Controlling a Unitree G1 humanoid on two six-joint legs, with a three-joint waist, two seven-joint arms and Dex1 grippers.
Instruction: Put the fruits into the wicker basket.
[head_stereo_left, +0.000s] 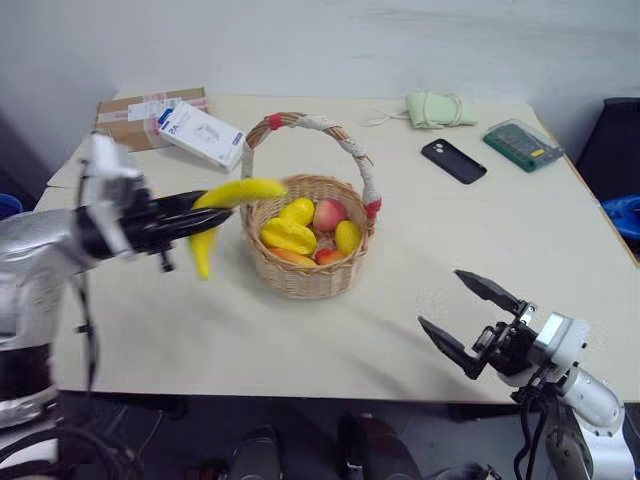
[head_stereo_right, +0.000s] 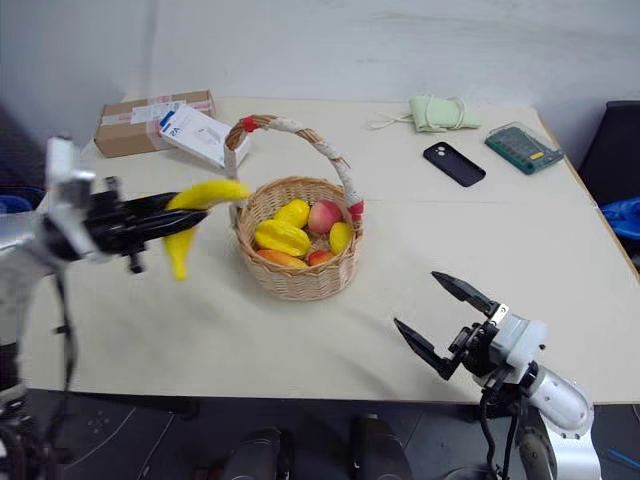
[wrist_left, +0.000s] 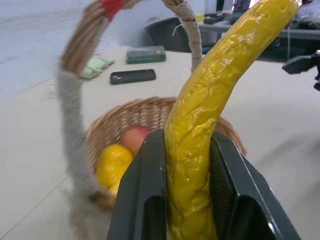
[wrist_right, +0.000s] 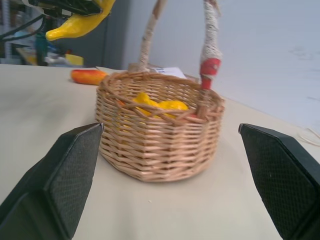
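The banana (head_stereo_left: 240, 192) hangs above the wicker basket's rim, with only its tip reaching that far. My left gripper needs to stay closed on it and move about 6 cm across, over the basket, and about 2 cm down before letting go.
My left gripper (head_stereo_left: 222, 212) is shut on a long yellow banana (head_stereo_left: 240, 192) and holds it in the air, tilted with one end hanging lower, just left of the wicker basket (head_stereo_left: 300, 282). The banana's tip reaches the rim under the arched handle (head_stereo_left: 322, 126). In the left wrist view the banana (wrist_left: 200, 115) sits squeezed between both black fingers (wrist_left: 142, 195). Small yellow and peach-red fruits (head_stereo_left: 328, 214) lie inside the basket. The red-orange mango (wrist_right: 87, 76) lies on the table left of the basket. My right gripper (head_stereo_left: 441, 298) stands open near the front edge, pointing at the basket, with nothing in it.
At the back left are a cardboard box (head_stereo_left: 135, 118) and a white carton (head_stereo_left: 202, 135). A black phone (head_stereo_left: 453, 160), a green cloth (head_stereo_left: 435, 108) and a green case (head_stereo_left: 522, 145) lie at the back right. Bare table (head_stereo_left: 200, 330) spreads in front of the basket.
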